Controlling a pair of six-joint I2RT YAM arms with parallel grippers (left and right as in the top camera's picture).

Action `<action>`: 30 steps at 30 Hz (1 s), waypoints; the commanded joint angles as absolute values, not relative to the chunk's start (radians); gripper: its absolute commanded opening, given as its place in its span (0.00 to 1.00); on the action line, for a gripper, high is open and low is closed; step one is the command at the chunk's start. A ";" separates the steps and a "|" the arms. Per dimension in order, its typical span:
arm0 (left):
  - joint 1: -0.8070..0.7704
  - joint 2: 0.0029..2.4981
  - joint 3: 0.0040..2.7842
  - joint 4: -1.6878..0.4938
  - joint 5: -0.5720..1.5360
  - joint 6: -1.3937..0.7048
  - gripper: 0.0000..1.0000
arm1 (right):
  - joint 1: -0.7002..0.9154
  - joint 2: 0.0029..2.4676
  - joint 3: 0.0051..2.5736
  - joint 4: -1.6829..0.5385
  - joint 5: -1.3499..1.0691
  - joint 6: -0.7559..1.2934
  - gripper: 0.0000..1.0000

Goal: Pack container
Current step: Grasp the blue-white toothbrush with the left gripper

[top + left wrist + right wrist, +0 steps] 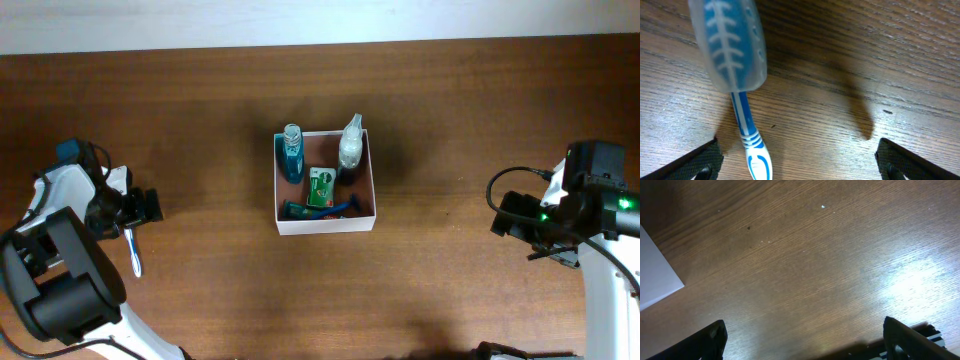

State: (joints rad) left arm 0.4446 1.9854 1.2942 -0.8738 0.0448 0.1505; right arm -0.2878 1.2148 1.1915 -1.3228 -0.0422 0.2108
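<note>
My fingers reach down to the wood on either side of the toothbrush's handle (133,250) (751,138), so my left gripper closes on the toothbrush next.
The container (325,224) is a square white box with a reddish-brown floor at the table's middle. It holds a blue bottle (291,152), a white spray bottle (350,146), a green packet (321,187) and a blue razor (322,209). A blue and white toothbrush (134,252) with a clear head cap lies on the table at the left. My left gripper (150,206) is open just above it. In the left wrist view the toothbrush (746,125) lies between the open fingers (797,160), nearer the left one. My right gripper (505,222) is open and empty at the right.
The right wrist view shows bare wood between my open fingers (805,340) and a white corner of the container (655,275) at the left edge. A pale wall strip (320,20) runs along the table's far edge.
</note>
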 commanded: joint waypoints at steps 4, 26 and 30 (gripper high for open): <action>0.448 2.015 1.290 -0.875 0.049 0.139 0.74 | -0.295 1.219 1.187 -1.320 -0.045 0.218 0.92; 0.448 2.015 1.290 -0.875 0.068 0.139 0.08 | -0.295 1.218 1.187 -1.320 -0.045 0.218 0.92; 0.448 2.015 1.290 -0.876 0.068 0.139 0.01 | -0.295 1.218 1.187 -1.320 -0.045 0.218 0.92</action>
State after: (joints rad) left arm 0.4446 1.9911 1.2938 -0.8742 0.0528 0.1371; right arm -0.2878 1.2148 1.1915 -1.3228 -0.0422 0.2104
